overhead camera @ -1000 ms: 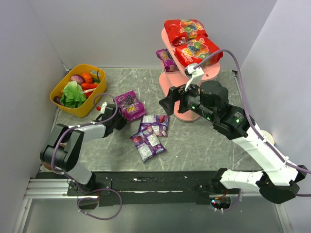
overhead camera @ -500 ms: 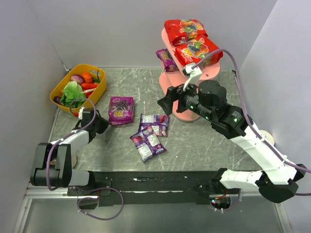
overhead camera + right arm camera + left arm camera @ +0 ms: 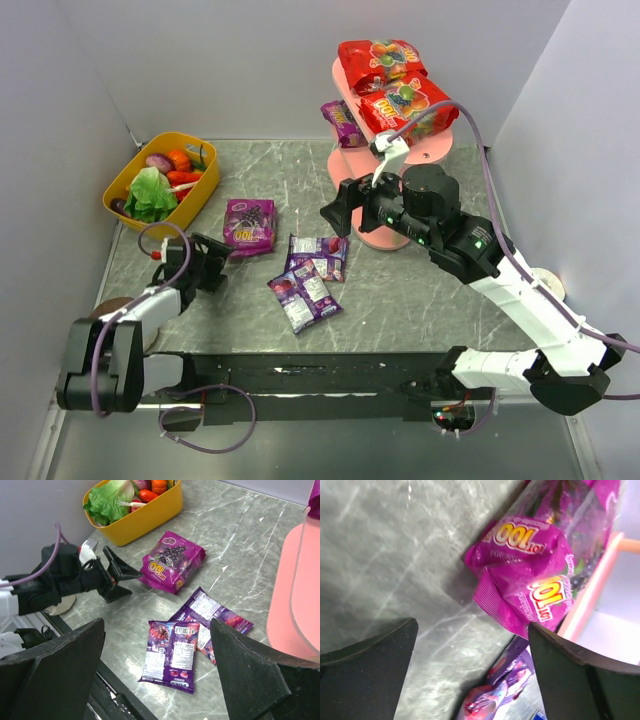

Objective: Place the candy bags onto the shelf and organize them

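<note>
My left gripper grips the magenta-purple bag by its nearest crimped end next, so the bag's body enters the shelf first between the boards.
The pink shelf stands at the back right. Two red candy bags lie on its upper boards and a purple one sits on its left end. A magenta-purple bag lies flat on the table. My left gripper is open just left of it and touches nothing. More purple bags lie mid-table. My right gripper hovers open above them, beside the shelf.
A yellow basket of toy vegetables stands at the back left, near the left wall. The shelf's pink base is close to the right gripper. The table's black front rail runs along the near edge.
My left gripper has opened and let go of the magenta-purple bag, then drawn back to the left and nearer. The bag now lies flat. The right gripper has edged slightly left.
</note>
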Available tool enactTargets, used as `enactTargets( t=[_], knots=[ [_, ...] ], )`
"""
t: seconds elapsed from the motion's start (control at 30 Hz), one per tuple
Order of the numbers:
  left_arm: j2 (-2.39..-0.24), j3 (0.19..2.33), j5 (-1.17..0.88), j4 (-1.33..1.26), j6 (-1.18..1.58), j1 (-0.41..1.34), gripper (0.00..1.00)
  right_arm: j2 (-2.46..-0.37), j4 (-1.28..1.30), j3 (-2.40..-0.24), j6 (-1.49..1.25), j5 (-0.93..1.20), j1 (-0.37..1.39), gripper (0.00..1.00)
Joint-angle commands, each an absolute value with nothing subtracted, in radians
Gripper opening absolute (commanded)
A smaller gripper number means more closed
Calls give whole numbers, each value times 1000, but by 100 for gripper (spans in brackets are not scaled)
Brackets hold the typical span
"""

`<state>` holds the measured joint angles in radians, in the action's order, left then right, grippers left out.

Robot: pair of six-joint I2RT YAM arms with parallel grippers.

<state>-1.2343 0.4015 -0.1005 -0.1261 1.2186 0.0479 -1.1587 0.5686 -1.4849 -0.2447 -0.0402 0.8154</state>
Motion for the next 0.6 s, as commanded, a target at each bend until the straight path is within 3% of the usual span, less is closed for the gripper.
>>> enactTargets(
  t=[0.0,0.2,0.57],
  knots=[
    [-1172,359,-12,-262,1380,104,96,-1144,546,-1503,-233,-49,822,92],
    [-1230,351,130,-436,1564,186,98,-1144,580,-1534,-222,-57,822,92],
    [-1485,357,150,-578,1764,235,97,-1106,606,-1523,-230,-97,824,92]
  ],
)
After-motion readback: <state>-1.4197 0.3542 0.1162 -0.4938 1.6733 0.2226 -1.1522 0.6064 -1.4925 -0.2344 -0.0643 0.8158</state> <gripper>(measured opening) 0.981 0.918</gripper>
